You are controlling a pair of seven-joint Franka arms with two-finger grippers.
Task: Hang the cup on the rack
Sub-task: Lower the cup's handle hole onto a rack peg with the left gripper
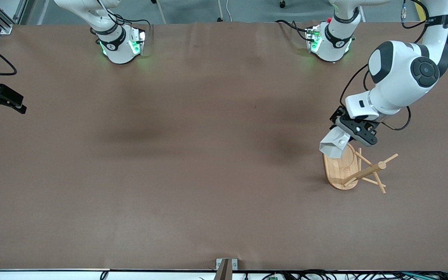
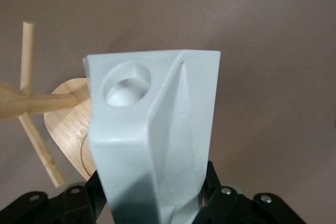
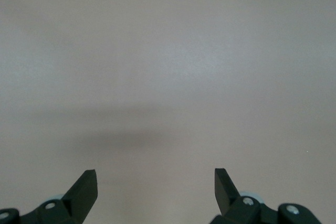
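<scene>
The cup's round hole [image 2: 126,83] is beside the rack's pegs and short of them, so the robot needs to move it toward the pegs before the left gripper lets go of the cup.
My left gripper [image 1: 354,132] is shut on the white faceted cup [image 1: 335,144] and holds it in the air, tilted, over the end of the rack's oval base that is farther from the front camera. The bamboo rack [image 1: 366,171] stands near the left arm's end of the table, with thin pegs angling out from its post. In the left wrist view the cup [image 2: 157,129] fills the middle between my black fingers [image 2: 84,198]. The round hole [image 2: 126,82] in its handle part sits beside the rack's post and pegs [image 2: 31,103]. My right gripper [image 1: 4,100] waits open and empty at the right arm's end of the table.
The brown table cover [image 1: 208,175] is bare apart from the rack. The two arm bases [image 1: 121,44] [image 1: 331,41] stand along the table's edge farthest from the front camera. The right wrist view shows only bare table under the open right gripper [image 3: 156,182].
</scene>
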